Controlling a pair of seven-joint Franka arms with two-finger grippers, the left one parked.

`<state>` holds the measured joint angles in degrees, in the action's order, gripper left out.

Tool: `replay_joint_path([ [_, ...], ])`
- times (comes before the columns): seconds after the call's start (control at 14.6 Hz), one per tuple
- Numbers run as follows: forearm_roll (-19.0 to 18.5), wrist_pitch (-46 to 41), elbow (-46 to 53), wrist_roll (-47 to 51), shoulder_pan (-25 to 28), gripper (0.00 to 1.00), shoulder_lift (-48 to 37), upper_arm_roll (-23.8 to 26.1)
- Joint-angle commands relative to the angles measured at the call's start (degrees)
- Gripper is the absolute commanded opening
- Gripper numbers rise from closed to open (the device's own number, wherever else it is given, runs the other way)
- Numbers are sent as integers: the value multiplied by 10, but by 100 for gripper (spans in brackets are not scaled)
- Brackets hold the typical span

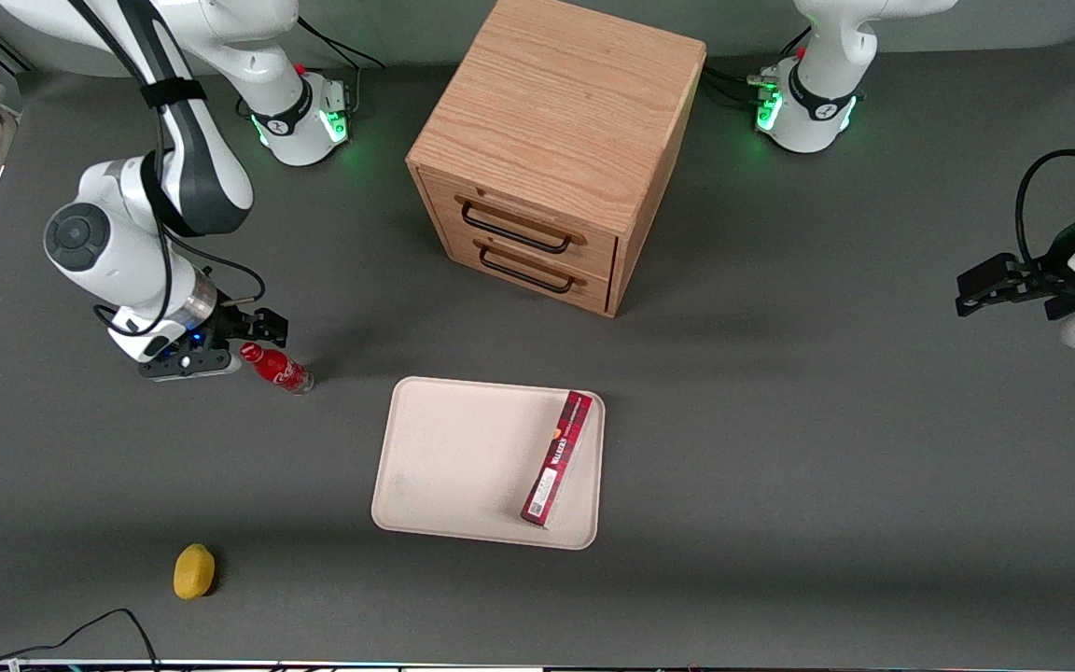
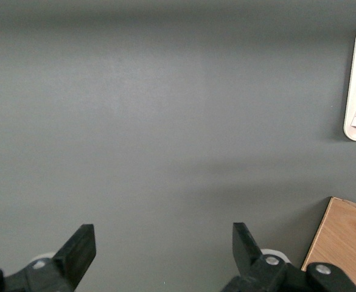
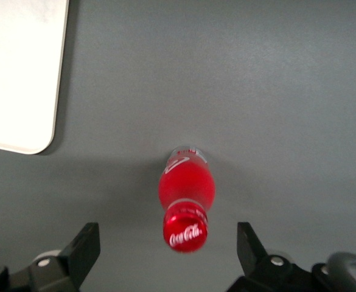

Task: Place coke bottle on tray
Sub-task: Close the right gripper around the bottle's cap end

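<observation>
My right gripper grabs the coke bottle by its red cap [image 1: 250, 352] next, to place the bottle on the cream-beige tray [image 1: 463, 448].
The coke bottle [image 1: 276, 369] is small and red with a red cap, and stands on the grey table toward the working arm's end, apart from the tray. The wrist view looks down on its cap [image 3: 185, 233]. My right gripper [image 1: 230, 347] is right at the bottle's cap end. It is open [image 3: 167, 246], with the cap between the two fingers [image 3: 86, 243] and touching neither. The cream-beige tray [image 1: 463, 448] lies near the table's middle, nearer the front camera than the cabinet. Its corner shows in the right wrist view [image 3: 19, 73].
A long flat red box [image 1: 557, 457] lies on the tray by its edge toward the parked arm. A wooden two-drawer cabinet [image 1: 556, 121] stands farther from the camera than the tray. A yellow lemon [image 1: 193, 570] lies near the table's front edge.
</observation>
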<state>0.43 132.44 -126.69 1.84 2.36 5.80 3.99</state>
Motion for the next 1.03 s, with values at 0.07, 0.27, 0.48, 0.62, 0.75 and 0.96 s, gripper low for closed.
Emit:
replay_joint_path([
  [0.07,5,12,-4,-15,-3,94,7,-1],
  [0.27,5,15,-6,-18,-5,61,6,0],
  [0.48,4,12,-8,-25,-6,5,2,-1],
  [0.62,4,4,-5,-23,-6,0,-3,-1],
  [0.75,4,-60,27,-23,-7,0,-22,-5],
  [0.96,4,-239,148,-17,-8,0,-42,-8],
])
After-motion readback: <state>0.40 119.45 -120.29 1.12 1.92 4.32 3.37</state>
